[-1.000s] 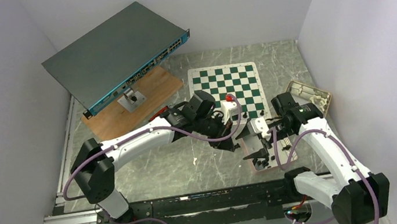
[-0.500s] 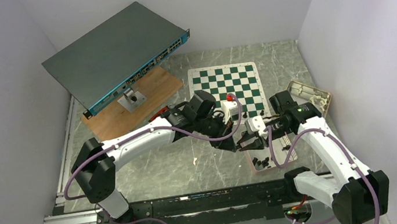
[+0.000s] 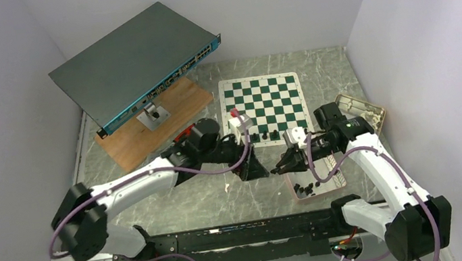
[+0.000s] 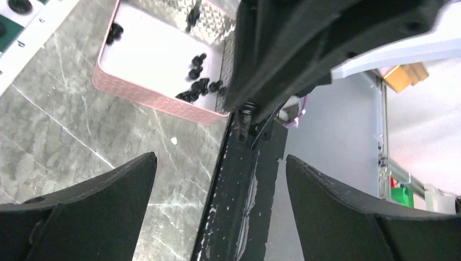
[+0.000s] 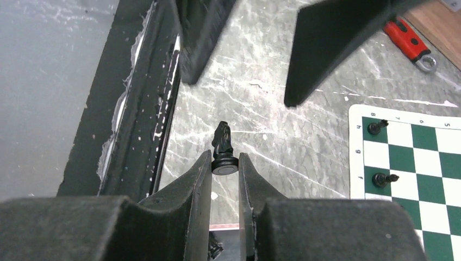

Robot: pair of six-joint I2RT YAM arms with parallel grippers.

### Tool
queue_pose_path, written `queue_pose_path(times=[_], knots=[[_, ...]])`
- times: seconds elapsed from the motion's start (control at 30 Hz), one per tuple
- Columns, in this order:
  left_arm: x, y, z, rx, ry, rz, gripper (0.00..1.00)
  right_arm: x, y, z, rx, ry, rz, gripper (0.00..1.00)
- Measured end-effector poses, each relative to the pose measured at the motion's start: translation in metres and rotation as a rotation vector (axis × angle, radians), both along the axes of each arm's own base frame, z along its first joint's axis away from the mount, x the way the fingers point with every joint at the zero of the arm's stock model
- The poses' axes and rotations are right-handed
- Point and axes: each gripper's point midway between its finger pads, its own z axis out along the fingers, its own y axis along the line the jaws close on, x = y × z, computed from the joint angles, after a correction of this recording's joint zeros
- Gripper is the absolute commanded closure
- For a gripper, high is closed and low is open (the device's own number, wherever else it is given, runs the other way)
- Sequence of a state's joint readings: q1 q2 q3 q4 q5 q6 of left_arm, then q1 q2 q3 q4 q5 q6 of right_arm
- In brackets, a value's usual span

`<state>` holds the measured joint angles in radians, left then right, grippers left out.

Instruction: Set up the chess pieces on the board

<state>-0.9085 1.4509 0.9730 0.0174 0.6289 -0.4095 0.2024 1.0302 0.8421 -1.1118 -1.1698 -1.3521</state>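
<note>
My left gripper is to grab the black knight by its head [image 3: 274, 171] next, so that its base stays free to stand on the board [image 3: 264, 100].
The board [image 3: 264, 100], a green and white mat, lies at the back centre with a row of black chess pieces [image 3: 265, 137] along its near edge. More chess pieces [image 3: 304, 187] lie in the pink-rimmed tray [image 3: 322, 191]. My right gripper [image 5: 224, 164] is shut on the base of a black knight [image 5: 223, 142], held above the marble just left of the tray. My left gripper [image 4: 220, 179] stands open and empty, a short way left of the right gripper [image 3: 282, 166]. In the right wrist view, two pieces [image 5: 375, 128] stand on the board's edge squares [image 5: 413, 157].
A network switch [image 3: 130, 66] leans on a stand over a wooden board [image 3: 174, 108] at the back left. A red-handled tool [image 3: 181, 136] lies near the left arm. A beige tray [image 3: 363, 110] sits by the right wall. A black rail [image 3: 229, 236] lines the near edge.
My left gripper has opened and drawn back to the left. My right gripper has shut on the knight where the two grippers met.
</note>
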Motion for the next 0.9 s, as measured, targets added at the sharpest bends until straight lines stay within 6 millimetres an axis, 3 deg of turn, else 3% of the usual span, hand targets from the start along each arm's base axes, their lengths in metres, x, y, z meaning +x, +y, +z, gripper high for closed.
queue_pose_path(times=[0.27,0.4,0.6,0.9], knots=[[0.006,0.016,0.057,-0.322,-0.123,0.171,0.02,0.02,-0.004,0.028,0.128,0.107,-0.153,1.0],[0.014,0.011,0.062,-0.391,-0.094,0.231,0.16,0.033,-0.009,0.043,0.216,0.154,-0.227,1.0],[0.024,0.002,0.072,-0.463,-0.044,0.297,0.24,0.035,-0.007,0.051,0.277,0.24,-0.241,1.0],[0.031,-0.016,0.062,-0.473,0.052,0.329,0.43,0.038,-0.006,0.055,0.297,0.272,-0.242,1.0]])
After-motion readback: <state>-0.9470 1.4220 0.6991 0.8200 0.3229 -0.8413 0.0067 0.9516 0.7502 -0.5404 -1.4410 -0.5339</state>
